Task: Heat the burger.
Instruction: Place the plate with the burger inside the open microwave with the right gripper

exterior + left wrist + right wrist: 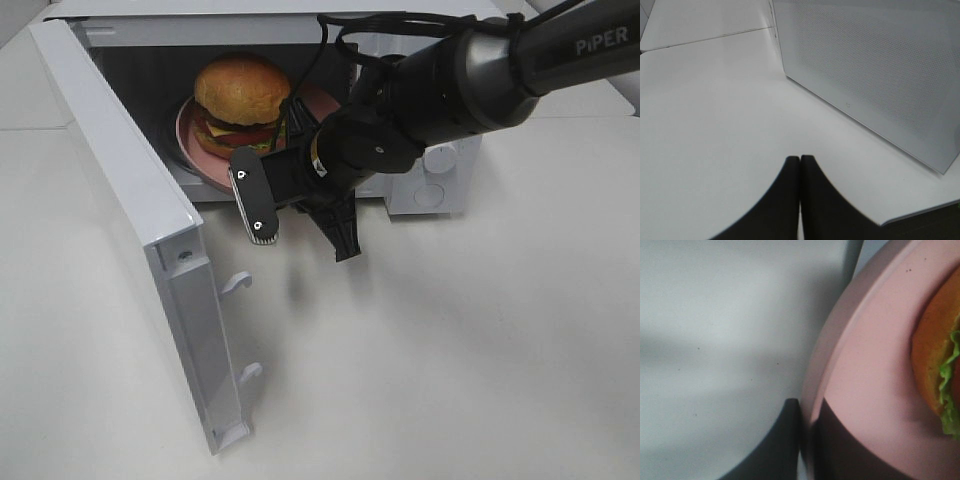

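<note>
My right gripper needs to stay closed on the pink plate and move about 7 cm farther into the microwave until the plate lies flat, because the plate is slanted above the dark turntable (172,136). It's too early to let go.
The burger (240,95), with a glossy brown bun, lettuce and tomato, sits on a pink plate (190,140) in the open white microwave (430,185). My right gripper (288,130) reaches into the opening from the front right. In the right wrist view it (805,407) is shut on the rim of the plate (865,365), one dark finger on each side, with the burger (935,350) just beyond. The left gripper (800,159) is shut and empty, low over the table, and does not show in the exterior view.
The microwave's door (120,170) swings out to the front left, with two latch hooks on its free edge. The left wrist view faces the door's perforated panel (870,65). White tabletop (450,350) spreads in front of the microwave.
</note>
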Robot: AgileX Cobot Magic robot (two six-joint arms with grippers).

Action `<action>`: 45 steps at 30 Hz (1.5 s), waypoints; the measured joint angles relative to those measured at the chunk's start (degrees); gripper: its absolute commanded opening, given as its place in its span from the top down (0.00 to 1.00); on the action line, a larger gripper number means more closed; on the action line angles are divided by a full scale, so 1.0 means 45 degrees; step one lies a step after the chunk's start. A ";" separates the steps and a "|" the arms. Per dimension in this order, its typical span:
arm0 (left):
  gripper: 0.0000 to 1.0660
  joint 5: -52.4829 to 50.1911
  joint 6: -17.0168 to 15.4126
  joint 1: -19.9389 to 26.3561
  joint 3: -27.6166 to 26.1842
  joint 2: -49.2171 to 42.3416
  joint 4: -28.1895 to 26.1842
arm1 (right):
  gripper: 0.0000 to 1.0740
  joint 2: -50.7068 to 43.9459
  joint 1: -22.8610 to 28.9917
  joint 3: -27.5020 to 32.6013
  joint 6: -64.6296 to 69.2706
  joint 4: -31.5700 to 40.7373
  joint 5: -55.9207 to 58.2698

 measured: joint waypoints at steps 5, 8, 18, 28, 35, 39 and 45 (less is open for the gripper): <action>1.00 0.0000 0.0000 0.0000 0.0000 0.0000 0.0000 | 1.00 0.0649 0.0000 -0.1350 -0.2165 0.2585 0.1439; 1.00 0.0000 0.0000 0.0000 0.0000 0.0000 0.0000 | 1.00 0.1235 -0.0013 -0.2368 -0.3107 0.3960 0.2330; 1.00 0.0000 0.0000 0.0000 0.0000 0.0000 0.0000 | 1.00 0.2788 -0.0420 -0.5513 -0.2967 0.5067 0.3845; 1.00 0.0000 0.0000 0.0000 0.0000 0.0000 0.0000 | 1.00 0.3374 -0.0866 -0.6799 -0.2661 0.6468 0.4291; 1.00 0.0000 0.0000 0.0000 0.0000 0.0000 0.0000 | 0.97 0.3374 -0.0879 -0.6850 -0.2445 0.6646 0.4291; 1.00 0.0000 0.0000 0.0000 0.0000 0.0000 0.0000 | 0.89 0.3374 -0.0879 -0.6850 -0.2050 0.6646 0.4125; 1.00 0.0000 0.0000 0.0000 0.0000 0.0000 0.0000 | 0.60 0.3349 -0.0891 -0.6888 -0.1006 0.6761 0.3973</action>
